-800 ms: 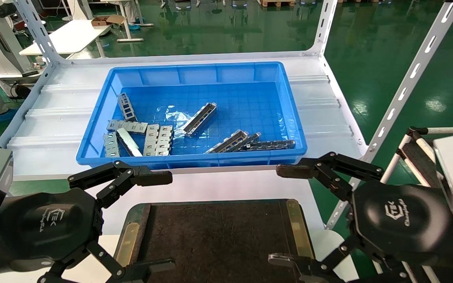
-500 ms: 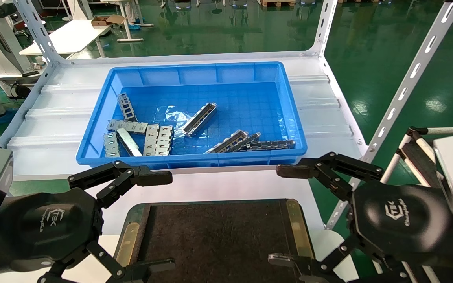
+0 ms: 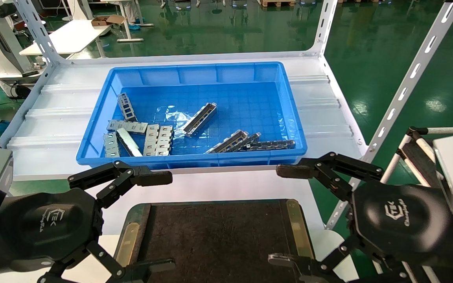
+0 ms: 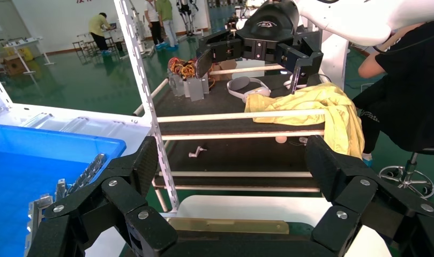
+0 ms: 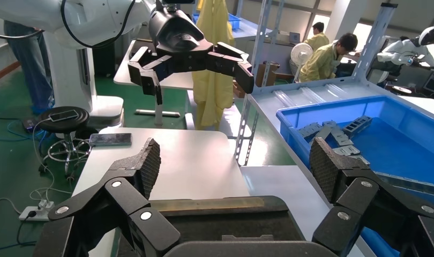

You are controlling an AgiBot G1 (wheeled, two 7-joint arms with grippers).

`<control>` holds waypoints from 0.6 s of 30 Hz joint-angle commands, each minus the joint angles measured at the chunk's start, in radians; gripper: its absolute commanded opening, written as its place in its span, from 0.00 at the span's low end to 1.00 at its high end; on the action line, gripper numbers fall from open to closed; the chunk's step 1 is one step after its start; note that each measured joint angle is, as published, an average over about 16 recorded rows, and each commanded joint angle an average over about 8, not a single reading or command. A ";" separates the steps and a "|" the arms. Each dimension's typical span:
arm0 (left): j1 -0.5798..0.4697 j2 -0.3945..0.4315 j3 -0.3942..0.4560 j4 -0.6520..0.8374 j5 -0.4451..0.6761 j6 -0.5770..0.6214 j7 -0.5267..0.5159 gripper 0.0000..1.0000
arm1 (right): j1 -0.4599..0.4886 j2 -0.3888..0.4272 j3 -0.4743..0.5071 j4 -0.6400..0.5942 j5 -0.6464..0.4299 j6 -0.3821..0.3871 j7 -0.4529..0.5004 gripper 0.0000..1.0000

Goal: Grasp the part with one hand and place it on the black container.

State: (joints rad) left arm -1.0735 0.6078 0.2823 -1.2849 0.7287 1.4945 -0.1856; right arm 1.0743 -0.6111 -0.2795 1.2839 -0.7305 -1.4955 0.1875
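Observation:
My left gripper grabs the lone slim channel part by its long sides next, to place the part on the black container (image 3: 218,236).
Several parts lie in the blue bin (image 3: 92,129). One slim silver-grey channel part (image 3: 199,119) lies alone near the bin's middle, and two more (image 3: 228,141) lie near its front right. The black container (image 3: 218,236), with brass strips on two sides, sits in front of the bin. My left gripper (image 3: 161,222) is open and empty over the container's left edge. My right gripper (image 3: 283,215) is open and empty over its right edge. The left wrist view shows the left gripper (image 4: 233,166) open above the container's brass strip (image 4: 228,225). The right wrist view shows the right gripper (image 5: 236,166) open above the container (image 5: 220,219).
Flat wider silver plates (image 3: 157,139) lie at the bin's front left and a dark long strip (image 3: 269,144) at its front right. White slotted rack posts (image 3: 403,90) stand to the right. A cart with a yellow cloth (image 4: 316,104) stands beyond the rack.
Neither arm nor any part has moved. Only a person at the far left background has shifted.

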 commanded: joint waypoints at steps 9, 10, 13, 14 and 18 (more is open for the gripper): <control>0.000 0.000 0.000 0.000 0.000 0.000 0.000 1.00 | 0.000 0.000 0.000 0.000 0.000 0.000 0.000 1.00; 0.000 0.000 0.000 0.000 0.000 0.000 0.000 1.00 | 0.000 0.000 0.000 0.000 0.000 0.000 0.000 1.00; -0.001 0.000 -0.001 0.000 0.000 -0.001 0.000 1.00 | 0.000 0.000 0.000 0.000 0.000 0.000 0.000 1.00; -0.002 0.000 -0.001 0.000 0.000 -0.002 0.000 1.00 | 0.000 0.000 0.000 0.000 0.000 0.000 0.000 1.00; -0.006 0.001 -0.001 0.002 0.003 -0.006 0.000 1.00 | 0.000 0.000 0.000 -0.001 0.000 0.000 0.000 1.00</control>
State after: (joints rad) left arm -1.0801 0.6107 0.2830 -1.2792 0.7357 1.4863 -0.1849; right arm 1.0746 -0.6111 -0.2800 1.2834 -0.7303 -1.4954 0.1871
